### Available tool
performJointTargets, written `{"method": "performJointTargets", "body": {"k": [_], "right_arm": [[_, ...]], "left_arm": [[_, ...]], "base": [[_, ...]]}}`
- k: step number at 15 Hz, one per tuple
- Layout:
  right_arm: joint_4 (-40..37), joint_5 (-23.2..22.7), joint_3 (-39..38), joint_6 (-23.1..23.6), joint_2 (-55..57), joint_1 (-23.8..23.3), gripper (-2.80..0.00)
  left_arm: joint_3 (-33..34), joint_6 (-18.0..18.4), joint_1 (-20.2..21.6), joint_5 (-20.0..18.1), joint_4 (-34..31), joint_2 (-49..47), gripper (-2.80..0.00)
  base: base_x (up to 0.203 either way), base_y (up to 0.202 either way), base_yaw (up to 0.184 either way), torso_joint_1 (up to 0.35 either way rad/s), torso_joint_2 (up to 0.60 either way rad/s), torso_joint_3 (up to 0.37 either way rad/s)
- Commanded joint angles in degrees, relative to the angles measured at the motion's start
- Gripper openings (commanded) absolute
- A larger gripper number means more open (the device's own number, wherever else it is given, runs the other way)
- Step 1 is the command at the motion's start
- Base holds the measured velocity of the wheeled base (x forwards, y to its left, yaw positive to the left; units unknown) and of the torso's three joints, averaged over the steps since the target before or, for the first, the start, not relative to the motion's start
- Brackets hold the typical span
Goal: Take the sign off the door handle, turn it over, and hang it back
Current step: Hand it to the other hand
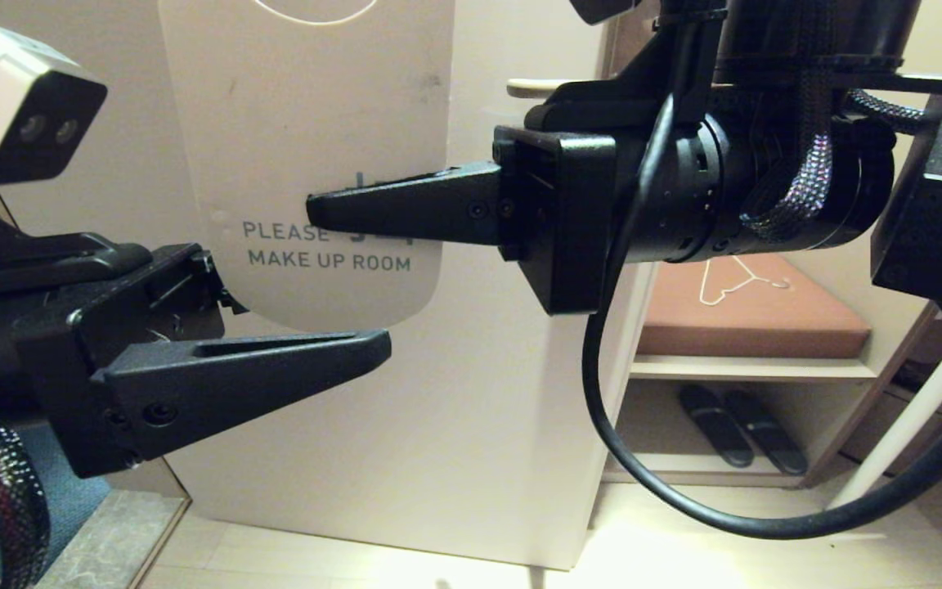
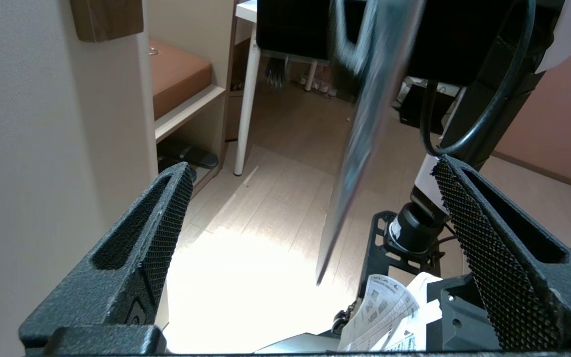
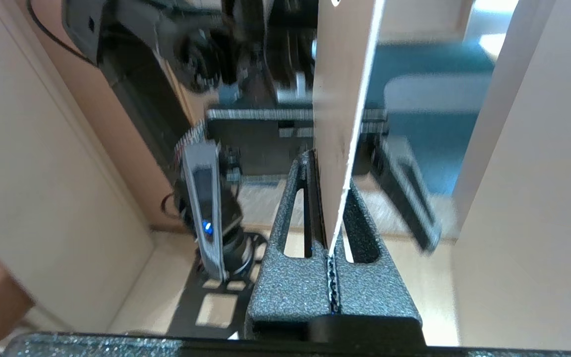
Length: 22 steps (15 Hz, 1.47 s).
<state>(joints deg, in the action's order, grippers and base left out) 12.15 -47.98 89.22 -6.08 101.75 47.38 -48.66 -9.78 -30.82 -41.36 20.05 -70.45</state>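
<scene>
Next, my left gripper takes the sign by its lettered end [image 1: 340, 290], which leaves the sign's hole [image 1: 316, 8] free for the handle.
The sign [image 1: 316, 123] hangs upright in front of the door, its white "PLEASE MAKE UP ROOM" side facing me. My right gripper [image 1: 316, 211] reaches in from the right and is shut on the sign's side edge; in the right wrist view the card [image 3: 337, 99] stands edge-on, pinched between the fingers [image 3: 295, 208]. My left gripper [image 1: 356, 327] is open at the sign's lower edge. In the left wrist view the grey-blue card [image 2: 365, 124] hangs between the spread fingers [image 2: 166, 218] without touching them. Only an end of the beige door handle [image 1: 532, 87] shows, above my right gripper.
The pale door panel [image 1: 479, 409] stands just behind the sign. To the right is a shelf unit with a brown cushion [image 1: 765, 319], a white wire hanger [image 1: 737, 282] and dark slippers [image 1: 741, 433] below. A white table leg [image 1: 904, 425] stands at far right.
</scene>
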Motion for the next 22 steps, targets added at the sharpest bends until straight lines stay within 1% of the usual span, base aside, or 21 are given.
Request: {"method": "performJointTargets", "body": {"k": [1, 17, 18, 22], "right_arm": [[0.33, -0.27, -0.28, -0.07, 0.11, 0.34, -2.8], [0.41, -0.27, -0.63, 0.19, 0.02, 1.57, -2.8], [0.33, -0.27, -0.72, 0.19, 0.02, 1.66, -2.8], [0.33, -0.27, -0.72, 0.19, 0.02, 1.66, -2.8]], "left_arm": [[0.14, -0.07, -0.03, -0.21, 0.07, 0.14, 0.0], [0.41, -0.07, -0.38, -0.13, -0.63, 0.4, 0.0], [0.41, 0.02, -0.38, -0.12, -0.63, 0.4, -2.8], [0.41, -0.24, -0.47, -0.3, -0.77, 0.58, -2.8]], "base": [[0.0, 0.0, 0.0, 0.0, 0.0, 0.0], [0.0, 0.0, 0.0, 0.0, 0.0, 0.0], [0.0, 0.0, 0.0, 0.0, 0.0, 0.0], [0.0, 0.0, 0.0, 0.0, 0.0, 0.0]]}}
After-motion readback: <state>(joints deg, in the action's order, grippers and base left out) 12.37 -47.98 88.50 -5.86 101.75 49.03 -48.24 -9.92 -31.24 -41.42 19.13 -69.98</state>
